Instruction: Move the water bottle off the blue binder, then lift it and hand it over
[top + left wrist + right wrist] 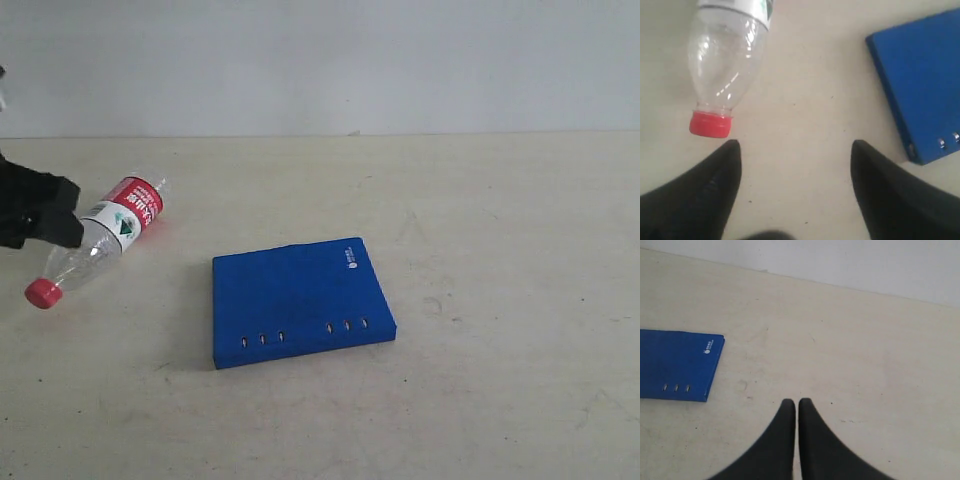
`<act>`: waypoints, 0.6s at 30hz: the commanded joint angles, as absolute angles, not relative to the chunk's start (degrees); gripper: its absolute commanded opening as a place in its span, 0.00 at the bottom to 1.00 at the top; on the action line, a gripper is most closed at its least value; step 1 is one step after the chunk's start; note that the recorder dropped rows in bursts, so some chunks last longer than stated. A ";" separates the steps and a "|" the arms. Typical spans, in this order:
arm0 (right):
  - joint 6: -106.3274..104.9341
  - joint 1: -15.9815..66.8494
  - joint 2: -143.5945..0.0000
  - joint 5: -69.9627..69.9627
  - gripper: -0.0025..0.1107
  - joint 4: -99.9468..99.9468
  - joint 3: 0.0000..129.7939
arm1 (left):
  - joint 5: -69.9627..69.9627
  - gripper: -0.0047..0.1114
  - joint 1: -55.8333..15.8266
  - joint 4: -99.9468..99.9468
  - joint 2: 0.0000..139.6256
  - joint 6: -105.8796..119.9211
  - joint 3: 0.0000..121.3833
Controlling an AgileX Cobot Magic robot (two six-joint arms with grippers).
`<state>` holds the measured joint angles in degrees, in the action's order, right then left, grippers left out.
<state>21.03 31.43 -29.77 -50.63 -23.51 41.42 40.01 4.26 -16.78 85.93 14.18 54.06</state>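
The left gripper grabs the water bottle's red-capped neck [52, 283] next, to lift and hand over the water bottle [100, 236].
The water bottle [100, 236] lies on its side on the table, left of the blue binder [300, 300] and apart from it. Its red cap [43, 292] points toward the table's front. My left gripper [58, 214] is at the far left beside the bottle's clear body. In the left wrist view this gripper [795, 147] is open with only bare table between its fingers. The bottle [727, 55] and its cap [710, 124] lie just past one fingertip, and the binder's corner [925, 75] is off to the other side. My right gripper [797, 402] is shut on nothing above bare table, with the binder [675, 362] some way off.
The binder is shut and flat, with small slots [262, 339] along its front edge and a white logo [349, 259]. The beige tabletop [500, 250] ends at a pale wall [320, 60] at the back. The right arm does not show in the exterior view.
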 commanded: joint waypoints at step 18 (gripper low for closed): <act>20.87 31.17 -29.34 -50.60 0.02 -24.46 41.16 | 26.20 0.58 4.10 -6.36 103.62 11.12 56.00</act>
<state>21.03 31.43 -29.77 -51.11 -23.85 41.42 26.56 4.26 -6.72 102.62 11.69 55.90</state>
